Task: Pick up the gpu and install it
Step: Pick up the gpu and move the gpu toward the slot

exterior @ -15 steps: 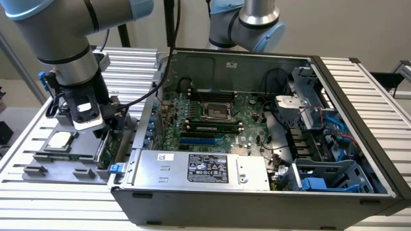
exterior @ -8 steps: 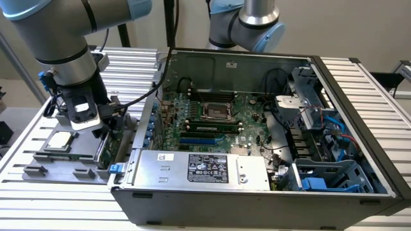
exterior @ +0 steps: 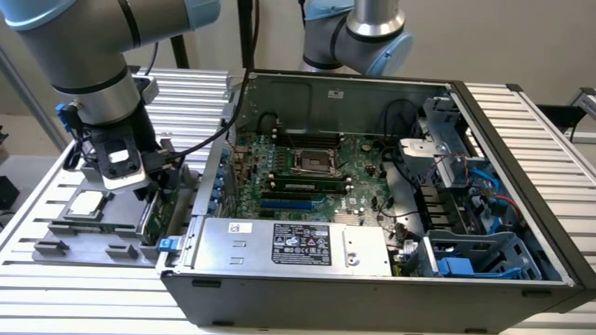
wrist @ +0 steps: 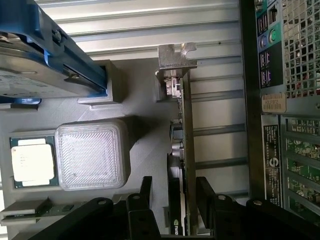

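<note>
My gripper grabs the GPU [wrist: 186, 150] by its card body next, opposite the metal bracket. Then I install the GPU in the computer.
The gpu [wrist: 186, 150] stands on its edge in a slot of the grey holder tray [wrist: 145, 115], its metal bracket [wrist: 175, 62] at the far end. In the exterior view the gpu [exterior: 149, 218] is a thin dark card with a green edge, just outside the computer case's wall at the exterior view's left. My gripper [wrist: 175, 197] is open and straddles the card, one black finger [wrist: 146, 192] on each side, neither visibly pressing it. From outside, the gripper [exterior: 156, 190] hangs low over the tray.
On the tray lie a processor chip [wrist: 31, 160], a grey square block [wrist: 90, 155], a hard drive with blue rails [wrist: 40, 60] and a memory stick [wrist: 27, 210]. The open computer case [exterior: 521, 160] with its motherboard [exterior: 308, 164] and power supply [exterior: 289, 244] stands beside the tray. A second arm [exterior: 359, 31] rises behind it.
</note>
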Robot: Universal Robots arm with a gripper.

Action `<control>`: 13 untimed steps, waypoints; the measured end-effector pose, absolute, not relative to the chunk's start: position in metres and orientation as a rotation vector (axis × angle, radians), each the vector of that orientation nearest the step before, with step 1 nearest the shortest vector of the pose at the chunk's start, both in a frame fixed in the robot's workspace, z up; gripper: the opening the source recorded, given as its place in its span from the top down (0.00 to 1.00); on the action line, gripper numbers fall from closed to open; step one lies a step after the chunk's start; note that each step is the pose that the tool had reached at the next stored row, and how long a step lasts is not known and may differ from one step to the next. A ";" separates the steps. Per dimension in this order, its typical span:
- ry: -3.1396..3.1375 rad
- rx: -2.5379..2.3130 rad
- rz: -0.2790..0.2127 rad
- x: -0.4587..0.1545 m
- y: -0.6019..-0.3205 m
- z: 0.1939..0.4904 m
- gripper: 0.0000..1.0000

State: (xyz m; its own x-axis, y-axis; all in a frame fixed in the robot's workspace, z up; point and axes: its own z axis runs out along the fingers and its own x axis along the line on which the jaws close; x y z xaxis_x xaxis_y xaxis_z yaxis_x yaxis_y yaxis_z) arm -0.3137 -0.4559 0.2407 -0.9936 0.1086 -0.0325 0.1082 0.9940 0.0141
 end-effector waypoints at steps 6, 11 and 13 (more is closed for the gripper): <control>3.104 0.169 0.019 -0.313 -0.456 0.240 0.52; 3.104 0.169 0.019 -0.311 -0.455 0.240 0.60; 3.104 0.169 0.019 -0.311 -0.455 0.240 0.67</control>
